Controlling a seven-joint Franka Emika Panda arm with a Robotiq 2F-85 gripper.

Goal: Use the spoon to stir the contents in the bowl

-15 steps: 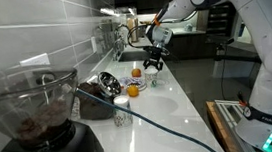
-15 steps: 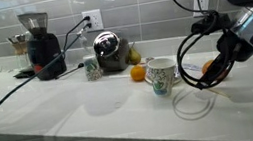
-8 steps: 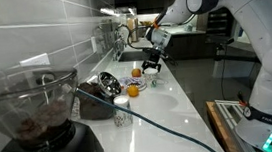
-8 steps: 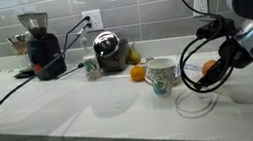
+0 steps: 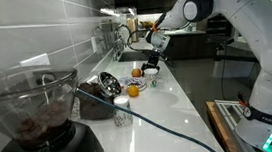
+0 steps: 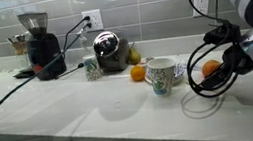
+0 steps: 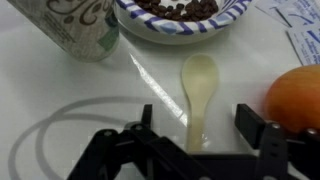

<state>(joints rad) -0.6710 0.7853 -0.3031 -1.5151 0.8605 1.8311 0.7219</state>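
I should close my gripper on the spoon now. Its fingers reach down close to the white counter, with one on each side of the spoon's handle.
In the wrist view a pale plastic spoon (image 7: 198,90) lies flat on the white counter, bowl end toward a blue-and-white bowl (image 7: 180,33) holding dark pieces. My gripper (image 7: 200,128) is open, its two black fingers (image 7: 252,125) standing either side of the spoon handle, not touching it. In an exterior view the gripper (image 6: 225,68) hangs low over the counter right of a patterned mug (image 6: 161,75). In another exterior view the gripper (image 5: 154,59) is above the counter's far end.
A patterned mug (image 7: 72,28) stands left of the bowl and an orange (image 7: 296,95) right of the spoon. Another orange (image 6: 138,73), a glass jar with a metal lid (image 6: 110,51), a small jar (image 6: 91,68) and a coffee grinder (image 6: 38,43) with its cable stand along the tiled wall.
The arm has moved away from the mug and lowered toward the counter, bringing the open gripper over the spoon.
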